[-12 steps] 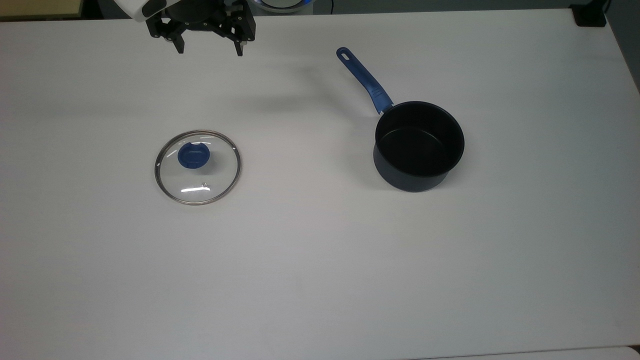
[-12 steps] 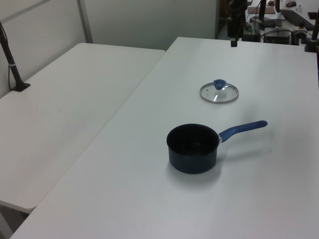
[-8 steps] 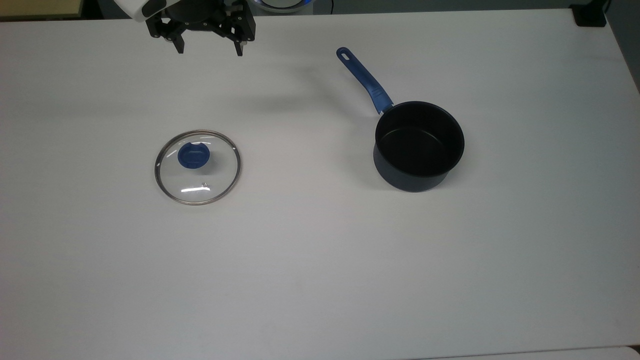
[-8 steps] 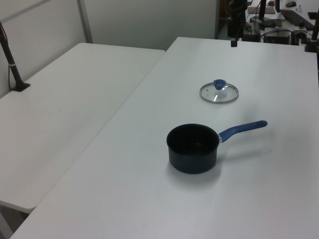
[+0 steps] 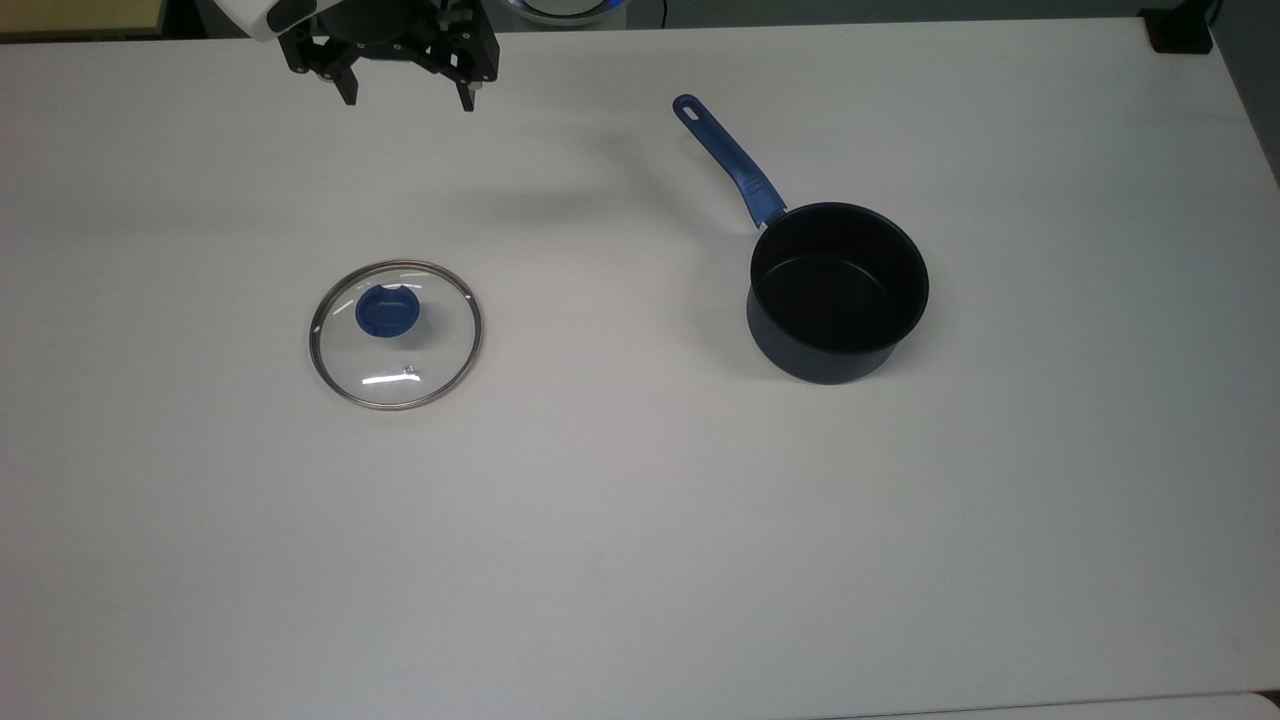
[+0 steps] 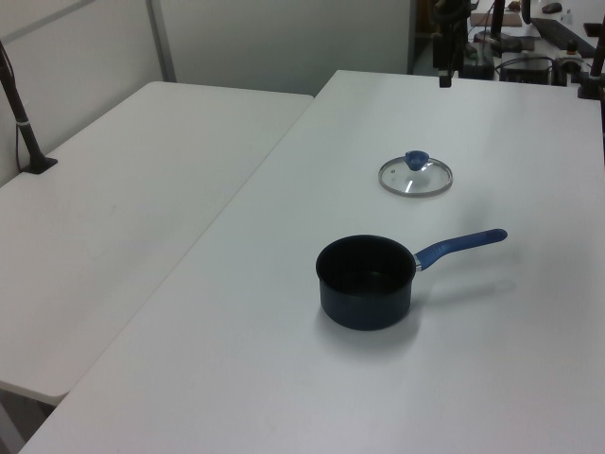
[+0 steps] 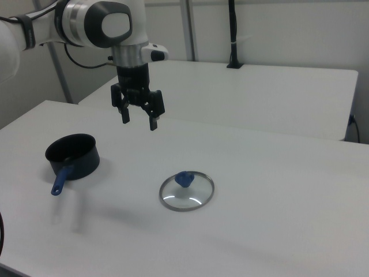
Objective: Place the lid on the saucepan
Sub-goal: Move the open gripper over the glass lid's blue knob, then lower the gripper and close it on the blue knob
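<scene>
The glass lid [image 6: 416, 176] lies flat and wide. My gripper should next grab the lid by the blue knob [image 6: 417, 160] standing up, to put it on the saucepan.
The glass lid [image 5: 396, 335] with its blue knob [image 5: 387, 311] lies flat on the white table [image 5: 620, 520], left of centre in the top view. The dark saucepan [image 5: 838, 291] stands upright and empty to the top view's right, its blue handle [image 5: 726, 157] pointing up-left. My gripper [image 5: 408, 98] hangs open high over the table's far edge, well apart from the lid, fingers pointing down. In the right view the gripper [image 7: 139, 121] is above and to the left of the lid [image 7: 187, 191], with the saucepan [image 7: 73, 156] at the right view's left. In the left view, the lid [image 6: 416, 176] lies beyond the saucepan [image 6: 366, 281].
A second white table [image 6: 123, 208] adjoins on the left view's left, with a black post [image 6: 24, 123] standing on it. Equipment clutter [image 6: 529, 38] sits past the far table edge. A black block [image 5: 1178, 28] sits at the top view's upper right corner.
My gripper has drifted slightly to the top view's left. Lid and saucepan have not moved.
</scene>
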